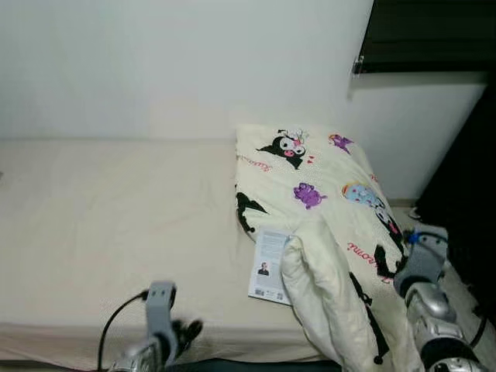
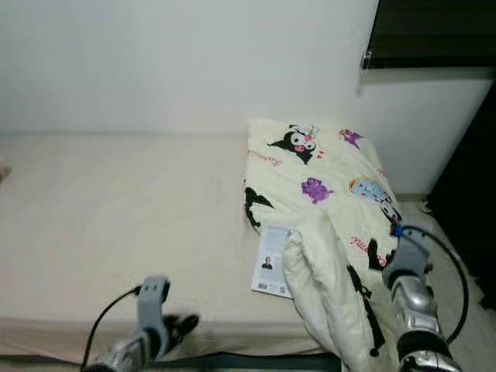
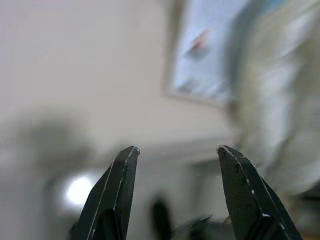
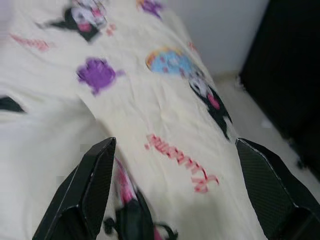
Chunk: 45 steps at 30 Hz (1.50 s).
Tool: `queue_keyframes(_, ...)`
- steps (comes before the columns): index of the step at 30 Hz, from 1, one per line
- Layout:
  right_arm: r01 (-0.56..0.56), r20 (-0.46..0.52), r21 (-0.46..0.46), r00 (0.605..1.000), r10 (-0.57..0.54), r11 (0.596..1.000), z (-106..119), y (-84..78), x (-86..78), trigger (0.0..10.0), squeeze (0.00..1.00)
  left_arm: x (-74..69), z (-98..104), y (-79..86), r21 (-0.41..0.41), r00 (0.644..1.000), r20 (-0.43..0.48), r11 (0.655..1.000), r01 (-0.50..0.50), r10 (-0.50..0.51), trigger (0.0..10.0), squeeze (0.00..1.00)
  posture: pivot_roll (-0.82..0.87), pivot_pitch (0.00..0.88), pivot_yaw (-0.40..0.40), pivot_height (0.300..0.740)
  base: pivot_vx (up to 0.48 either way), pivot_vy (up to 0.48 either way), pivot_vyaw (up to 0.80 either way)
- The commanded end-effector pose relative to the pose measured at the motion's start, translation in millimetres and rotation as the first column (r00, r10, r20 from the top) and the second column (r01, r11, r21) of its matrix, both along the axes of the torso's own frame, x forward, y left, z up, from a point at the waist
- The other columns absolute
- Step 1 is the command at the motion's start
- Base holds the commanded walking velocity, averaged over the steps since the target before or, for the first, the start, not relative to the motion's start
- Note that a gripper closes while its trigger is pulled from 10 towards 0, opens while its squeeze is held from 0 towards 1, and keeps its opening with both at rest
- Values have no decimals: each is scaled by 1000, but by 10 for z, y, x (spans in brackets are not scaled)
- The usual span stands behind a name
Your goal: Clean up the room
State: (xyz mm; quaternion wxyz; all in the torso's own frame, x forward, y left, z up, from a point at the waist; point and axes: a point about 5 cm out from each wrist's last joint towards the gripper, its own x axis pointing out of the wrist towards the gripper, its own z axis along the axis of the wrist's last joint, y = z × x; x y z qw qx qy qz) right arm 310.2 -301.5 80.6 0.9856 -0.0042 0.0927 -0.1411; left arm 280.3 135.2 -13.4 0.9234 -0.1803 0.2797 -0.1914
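Observation:
Next, my left gripper grabs the book by its slim left edge, since the book's broad cover, lying face up, spreads too wide for the fingers.
A cream blanket [image 1: 325, 186] printed with cartoon characters lies bunched on the right end of the bed [image 1: 116, 209], one fold hanging over the front edge. A small white book [image 1: 270, 267] lies flat beside it, partly tucked under the fold. My left gripper [image 1: 186, 333] is low at the bed's front edge, left of the book. In the left wrist view its fingers [image 3: 125, 170] stand open with nothing between them and the book [image 3: 205, 55] blurred beyond. My right gripper [image 4: 175, 142] hovers open over the blanket [image 4: 150, 100] near its right edge. My right arm [image 1: 425, 291] rises at the lower right.
A white wall backs the bed. A dark window blind [image 1: 426, 35] hangs at the upper right, and dark furniture [image 1: 469, 194] stands to the right of the bed. A strip of pale floor [image 1: 465, 298] runs between them. The bed's left part is bare sheet.

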Motion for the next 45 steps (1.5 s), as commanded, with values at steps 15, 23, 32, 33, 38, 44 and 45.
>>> queue_keyframes(15,-174,50,66,984,171,983,44,436,48,10000,0,368,499,-599,-261,984,176,963,62,-16,10000,0,-100,0,45,581,0,0,0)
queue_keyframes(23,-187,56,72,981,183,980,64,479,1,10000,0,450,598,-629,-239,976,214,971,23,29,10000,0,-115,0,60,561,0,0,0)
queue_keyframes(32,-194,84,75,979,187,978,167,583,-196,10000,0,640,813,-565,-115,943,302,988,-107,137,10000,0,-165,67,92,521,0,0,0)
queue_keyframes(33,-194,84,75,979,187,978,167,583,-196,10000,0,640,813,-565,-115,943,302,988,-107,137,10000,0,-165,67,92,521,0,0,0)
queue_keyframes(38,-185,97,75,979,177,980,272,633,-362,10000,0,683,831,-579,-107,951,258,983,-149,172,10000,0,-197,125,107,496,0,0,0)
queue_keyframes(44,-184,111,76,978,175,980,412,710,-513,10000,0,827,996,-375,-88,911,301,959,-270,284,10000,0,-260,215,110,466,0,0,0)
queue_keyframes(45,-184,111,76,978,175,980,412,710,-513,10000,0,827,996,-375,-88,911,301,959,-270,284,10000,0,-260,215,110,466,0,0,0)
